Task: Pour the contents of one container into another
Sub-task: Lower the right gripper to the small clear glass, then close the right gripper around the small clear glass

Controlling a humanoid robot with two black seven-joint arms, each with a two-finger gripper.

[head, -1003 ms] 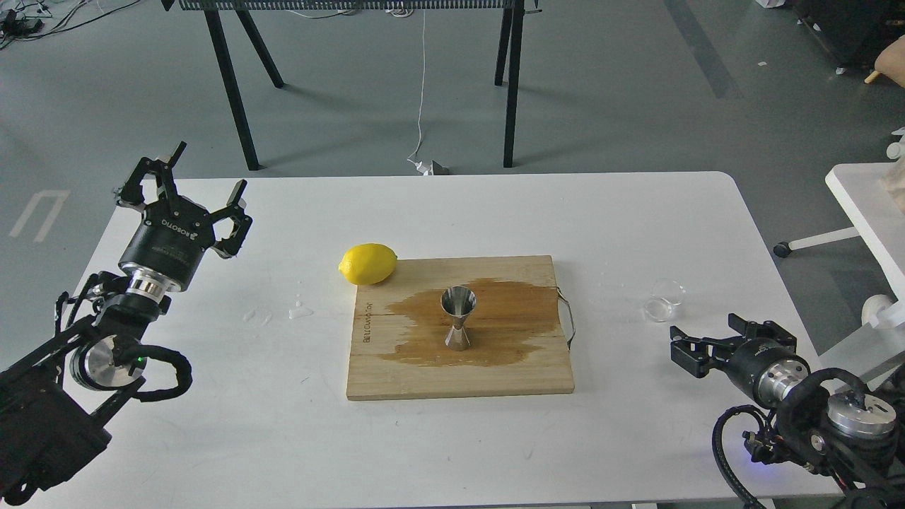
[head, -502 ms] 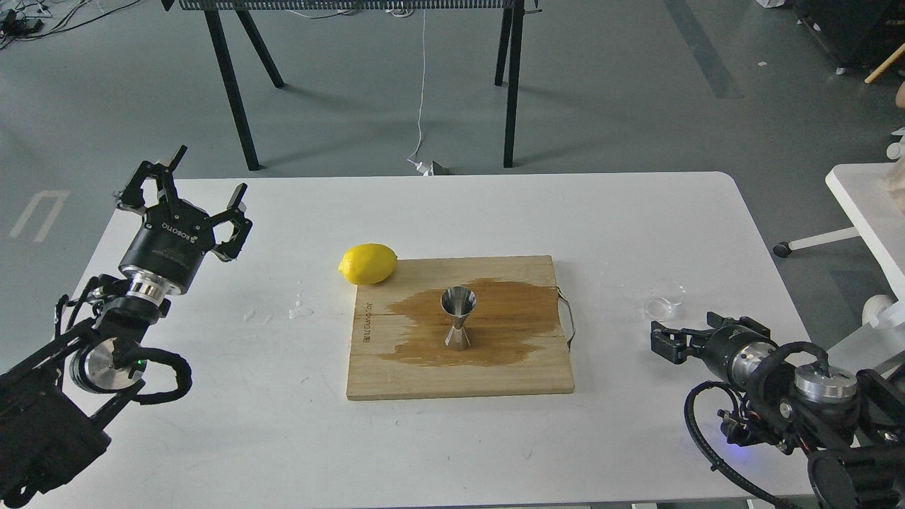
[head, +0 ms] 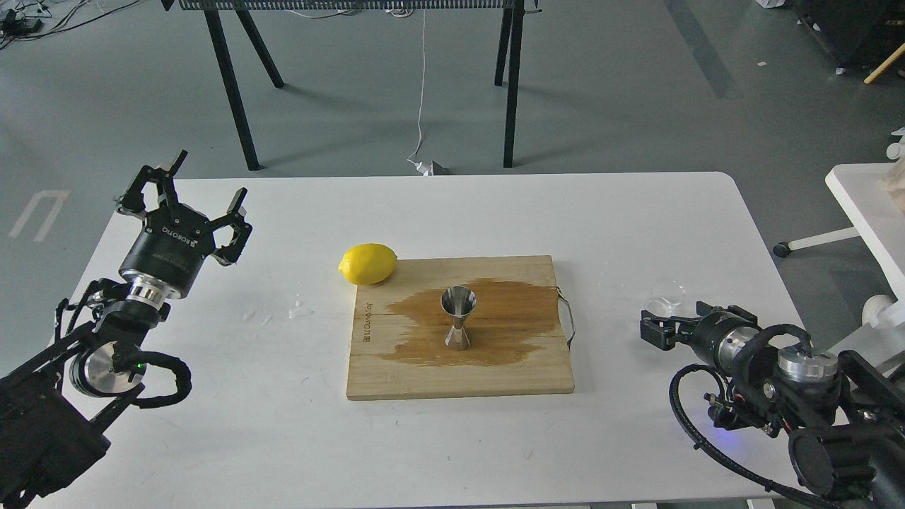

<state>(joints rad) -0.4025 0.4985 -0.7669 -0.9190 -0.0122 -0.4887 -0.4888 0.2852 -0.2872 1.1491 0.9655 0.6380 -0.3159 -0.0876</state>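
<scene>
I should grab the tiny clear glass cup next by its round body (head: 666,297) with my right gripper. Then I can pour into the steel jigger (head: 457,318).
The steel hourglass jigger (head: 457,318) stands upright in the middle of a wooden cutting board (head: 396,375), on a dark wet patch. The tiny clear glass cup (head: 669,288) sits on the white table at the right, beyond the board's metal handle. My right gripper (head: 673,319) lies low on the table just in front of the cup, open, with its dark fingers reaching the cup's near side; I cannot tell whether they touch it. Far off at the table's left edge, my left gripper (head: 208,177) is raised, open and empty.
A yellow lemon (head: 368,264) rests against the board's far left corner. Small water drops (head: 300,309) lie on the table (head: 565,212) left of the board. A second white table (head: 866,205) stands at the right edge of the view.
My right gripper has slid left and away from me, closing in on the glass cup. My left gripper has sunk slightly. Cup, jigger and lemon have not moved.
</scene>
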